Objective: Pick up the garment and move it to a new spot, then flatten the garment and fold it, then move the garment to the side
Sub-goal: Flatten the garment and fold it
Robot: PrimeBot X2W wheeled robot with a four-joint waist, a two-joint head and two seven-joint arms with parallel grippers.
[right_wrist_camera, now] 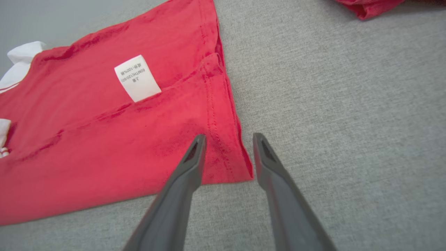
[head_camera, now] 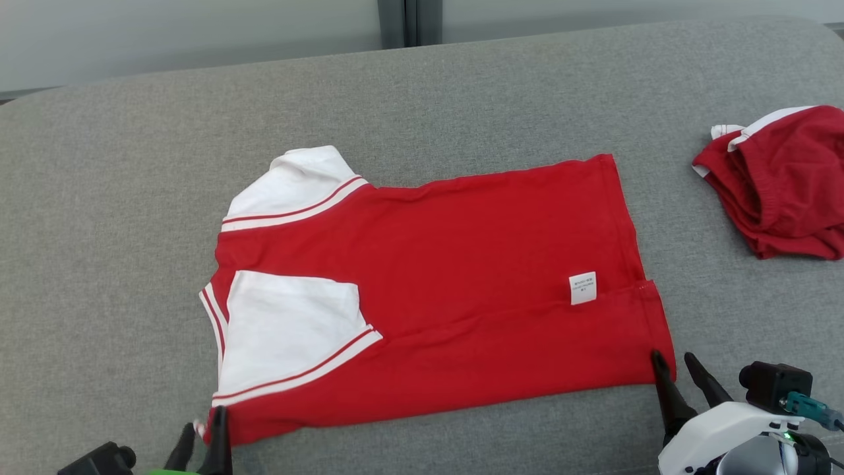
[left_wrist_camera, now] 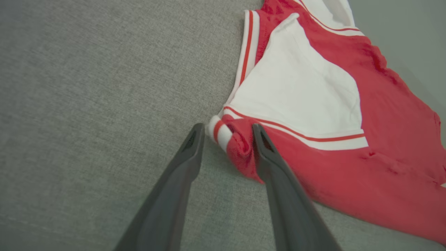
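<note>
The robot's right gripper will fold the T-shirt into a narrower piece, so next it will grab the T-shirt (head_camera: 475,261) by the corner of its red hem.
The garment (head_camera: 448,264) is a red T-shirt with white, red-striped sleeves. It lies flat on the grey cushion, its near long edge folded over the body, and a white care label (head_camera: 583,288) shows. My left gripper (head_camera: 201,432) stands open at the near-left corner; in the left wrist view the garment (left_wrist_camera: 331,115) has a bunched collar corner lying between the spread fingers of my left gripper (left_wrist_camera: 226,134). My right gripper (head_camera: 672,361) is open at the near-right hem corner. In the right wrist view the hem of the garment (right_wrist_camera: 104,139) lies between the fingers of my right gripper (right_wrist_camera: 229,141).
A second red piece of clothing (head_camera: 778,181) with white trim lies crumpled at the right edge of the grey cushion (head_camera: 132,231); a corner of it (right_wrist_camera: 369,7) shows in the right wrist view. A pale wall runs behind the cushion's back edge.
</note>
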